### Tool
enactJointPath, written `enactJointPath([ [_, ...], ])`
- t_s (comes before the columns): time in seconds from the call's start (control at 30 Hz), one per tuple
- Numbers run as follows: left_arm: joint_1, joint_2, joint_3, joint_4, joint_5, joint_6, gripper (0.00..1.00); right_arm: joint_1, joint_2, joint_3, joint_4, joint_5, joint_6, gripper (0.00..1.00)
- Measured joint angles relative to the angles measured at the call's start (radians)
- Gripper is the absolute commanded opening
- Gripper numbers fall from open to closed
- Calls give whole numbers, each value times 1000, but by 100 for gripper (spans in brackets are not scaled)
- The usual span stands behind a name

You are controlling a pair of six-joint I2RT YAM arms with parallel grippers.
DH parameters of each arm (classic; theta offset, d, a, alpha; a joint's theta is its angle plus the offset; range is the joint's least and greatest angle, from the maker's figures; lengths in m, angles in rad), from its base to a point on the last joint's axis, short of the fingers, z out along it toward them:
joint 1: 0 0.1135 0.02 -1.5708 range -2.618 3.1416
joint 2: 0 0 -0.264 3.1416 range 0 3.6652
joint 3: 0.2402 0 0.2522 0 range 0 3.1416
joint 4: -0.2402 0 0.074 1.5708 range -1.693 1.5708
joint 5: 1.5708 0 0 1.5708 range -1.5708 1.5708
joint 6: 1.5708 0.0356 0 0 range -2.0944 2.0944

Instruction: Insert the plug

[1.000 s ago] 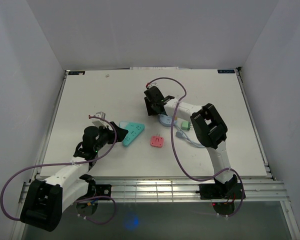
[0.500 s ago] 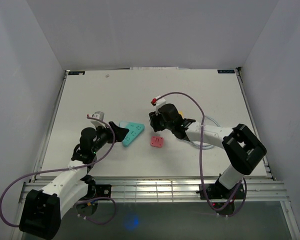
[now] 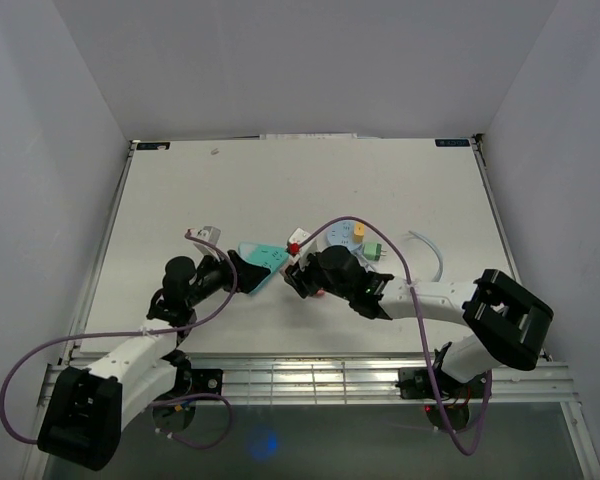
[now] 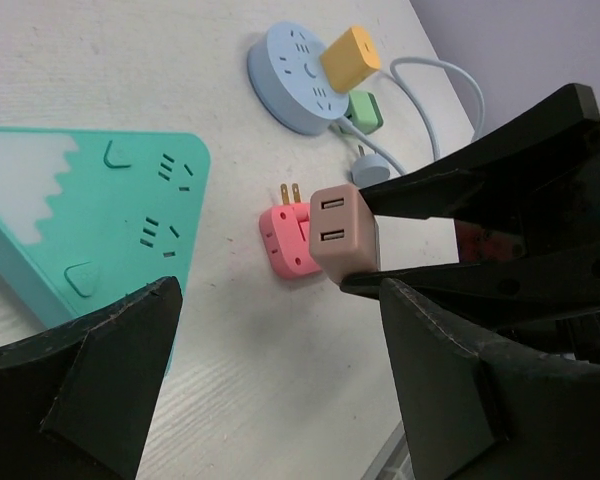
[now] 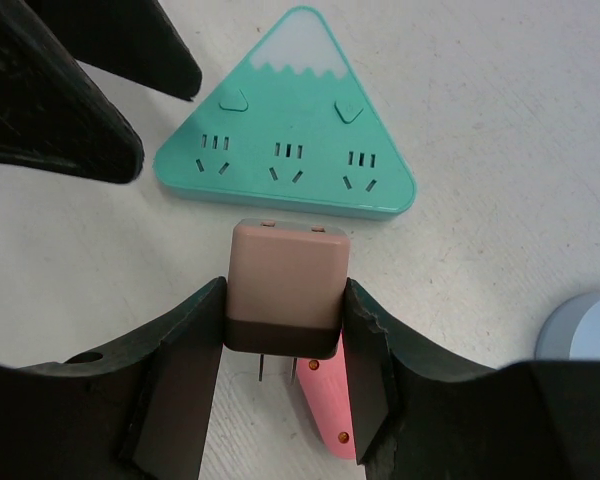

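Observation:
Next, the left gripper grabs the tan plug [image 5: 285,285] by its sides at the slotted flat end [image 5: 289,246], which leaves the tan plug's pins clear to insert.
My right gripper [image 5: 285,325] is shut on a tan plug [image 5: 285,285] with a dark brown base, its two prongs pointing back toward the wrist. It holds the plug well above the table, a short way right of the teal triangular power strip [image 5: 290,150], and the plug's flat end faces the strip. A pink plug [image 5: 325,410] lies on the table under the gripper. In the top view the right gripper [image 3: 302,275] is just right of the teal strip [image 3: 263,260]. My left gripper [image 3: 242,270] is open and empty at the strip's left edge. The left wrist view shows the tan plug [image 4: 342,232] beside the pink plug [image 4: 285,240].
A round blue power strip [image 3: 342,237] with a yellow plug [image 3: 359,230] and a green plug [image 3: 378,250] sits behind the right gripper, and its pale cable [image 3: 432,255] curls to the right. The left gripper's fingers [image 5: 60,90] lie close to the teal strip's left corner.
My right gripper has swung from the round blue strip toward the near left, over the pink plug, and now sits beside the teal strip. The left gripper has shifted slightly right.

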State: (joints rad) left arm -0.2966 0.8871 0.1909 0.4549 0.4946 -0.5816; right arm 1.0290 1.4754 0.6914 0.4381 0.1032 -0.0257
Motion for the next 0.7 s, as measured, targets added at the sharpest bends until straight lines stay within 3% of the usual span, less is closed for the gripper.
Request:
enactJointPath([
  [0.43, -80, 179, 1, 72, 51, -7, 93, 61, 23, -16, 66, 24, -98, 39],
  [0.7, -85, 198, 5, 101, 74, -16, 92, 105, 51, -21, 89, 21, -158, 39],
])
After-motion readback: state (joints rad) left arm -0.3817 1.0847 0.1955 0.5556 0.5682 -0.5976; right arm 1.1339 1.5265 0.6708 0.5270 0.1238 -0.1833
